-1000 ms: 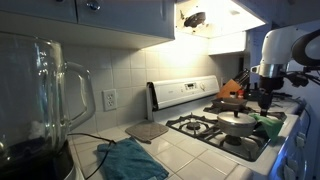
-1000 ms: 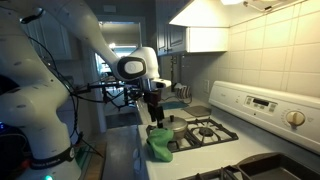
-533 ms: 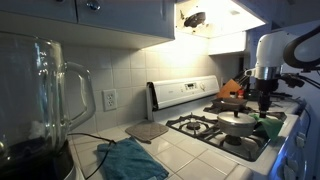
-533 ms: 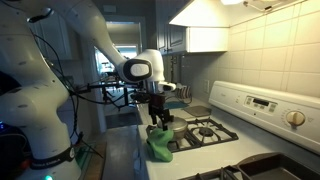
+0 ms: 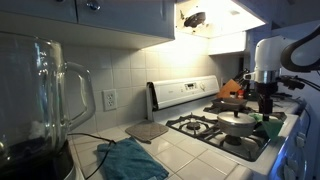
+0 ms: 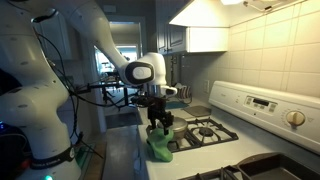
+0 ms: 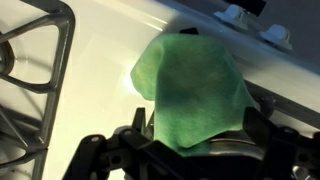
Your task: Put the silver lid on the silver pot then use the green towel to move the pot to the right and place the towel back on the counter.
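Observation:
The green towel is between my gripper's fingers in the wrist view, but they are above the towel's folds, so my gripper should lower before closing.
The green towel lies crumpled on the white stove top by the front edge; it shows in both exterior views. The silver pot stands on a burner with the silver lid on it, beside the towel. It is partly hidden behind the gripper in an exterior view. My gripper is open, low over the towel, with a finger on each side of the cloth. It points straight down in both exterior views.
Black burner grates lie beside the towel and stove knobs line the front edge. A blue-green cloth, a flat potholder and a glass blender jar are on the counter. An orange object stands behind the stove.
The gripper has come down a little closer to the green towel. The pot, lid and towel have not moved.

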